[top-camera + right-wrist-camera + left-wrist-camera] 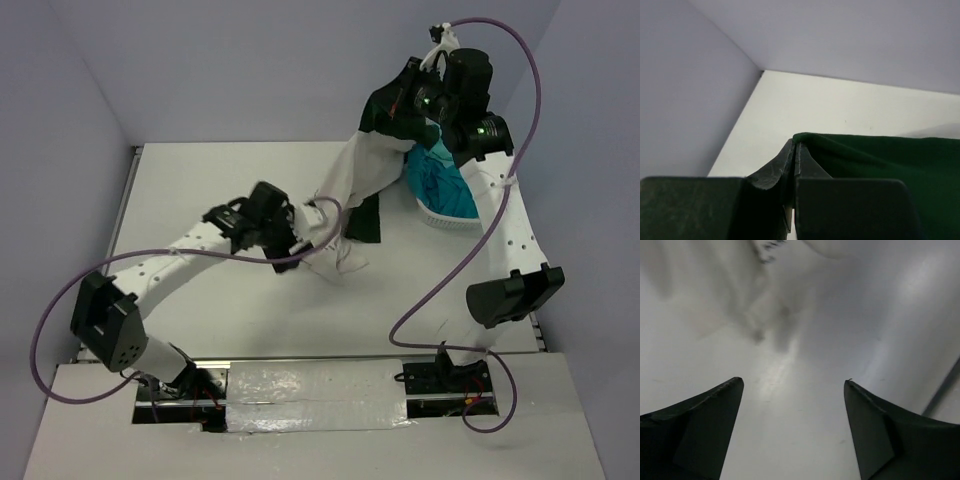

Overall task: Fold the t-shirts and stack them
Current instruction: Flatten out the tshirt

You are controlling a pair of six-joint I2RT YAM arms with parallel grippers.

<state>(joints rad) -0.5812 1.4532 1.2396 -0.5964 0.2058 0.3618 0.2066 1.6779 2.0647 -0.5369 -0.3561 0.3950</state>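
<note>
The left gripper grabs the white tee's lower end (332, 262) (763, 329) by its edge next, opposite my right gripper, to stretch the white tee flat for folding.
My right gripper (405, 100) is raised high at the back right, shut on the dark green sleeve of the white tee (378, 108). In the right wrist view the jaws (796, 144) pinch that green cloth (875, 160). The white tee (358, 170) hangs down with it, and its lower end rests on the table (335, 262). A strip of dark green (365, 225) hangs behind it. My left gripper (300, 238) is open and empty low over the table, beside the white tee's lower end. Its wrist view (792, 382) shows bare table and blurred white cloth (775, 315) ahead. The teal tee (440, 185) lies in the basket.
The white lattice basket (445, 220) stands at the back right under the right arm. The table's left edge (125, 215) meets the wall. Purple cables loop over both arms.
</note>
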